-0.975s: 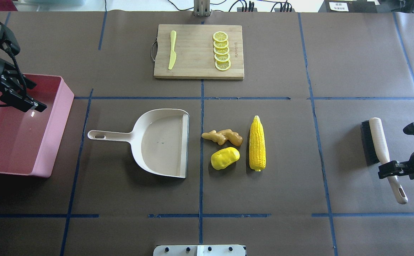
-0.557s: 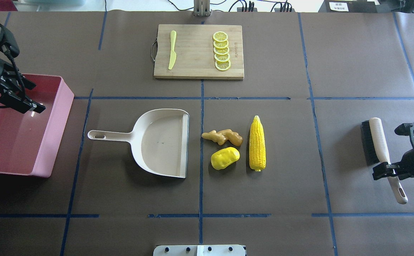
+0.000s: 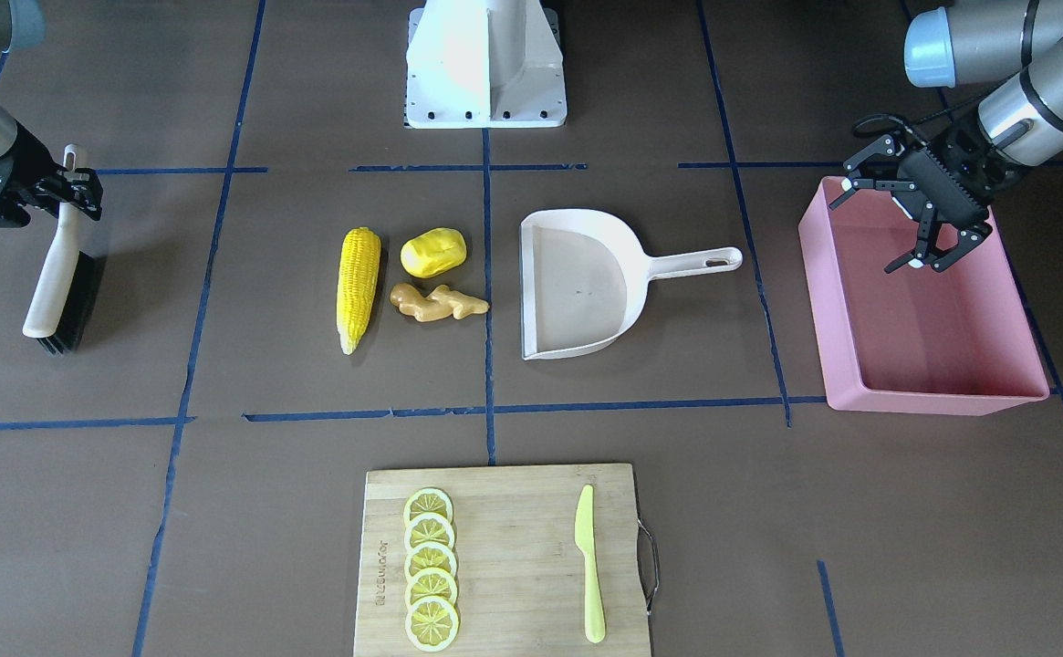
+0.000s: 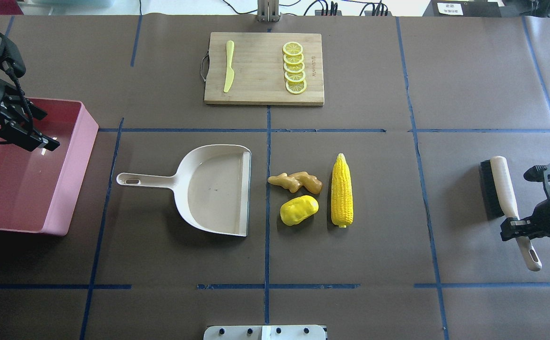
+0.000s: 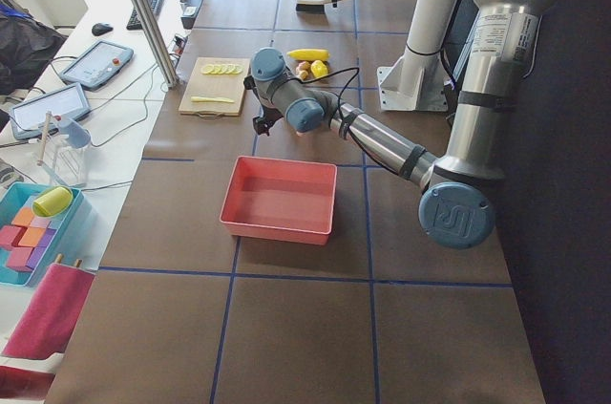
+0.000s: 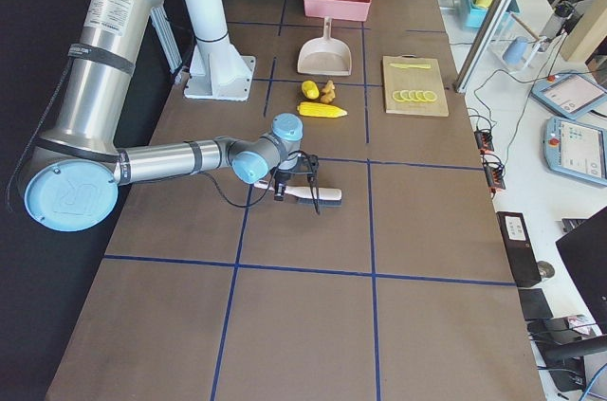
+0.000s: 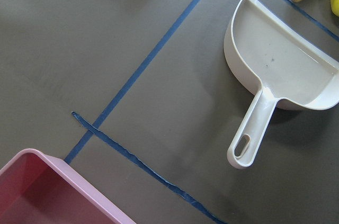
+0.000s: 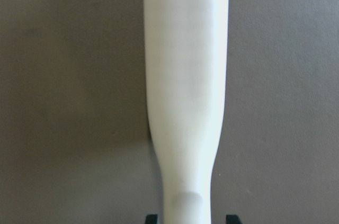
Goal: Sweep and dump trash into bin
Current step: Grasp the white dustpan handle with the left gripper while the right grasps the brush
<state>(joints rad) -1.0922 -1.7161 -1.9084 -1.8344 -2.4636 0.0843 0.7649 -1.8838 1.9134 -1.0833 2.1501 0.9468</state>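
Note:
My right gripper grabs the white brush by its handle's narrow neck [image 3: 71, 215] next, to sweep the trash into the dustpan [image 3: 577, 283].
The trash lies mid-table: a corn cob [image 4: 342, 190], a yellow potato lump [image 4: 299, 210] and a tan ginger root [image 4: 296, 182]. They sit just right of the open mouth of the beige dustpan [image 4: 213, 189]. The pink bin [image 4: 74, 179] stands at the far left. My left gripper [image 4: 36, 137] hangs open and empty over the bin's far part; it also shows in the front view [image 3: 882, 225]. My right gripper [image 4: 515, 225] is closing and straddles the white handle of the brush [image 4: 505, 191], which lies on the table. In the right wrist view the handle [image 8: 185, 75] runs between the fingertips with gaps.
A wooden cutting board [image 4: 260, 89] at the back centre holds several lemon slices [image 4: 294, 67] and a yellow-green knife [image 4: 229, 66]. The dustpan's handle [image 7: 254, 134] points toward the bin. Blue tape lines cross the brown table cover.
My right gripper has shifted slightly and sits lower around the brush handle. The brush, trash and dustpan have not moved. The left gripper has drifted slightly over the bin.

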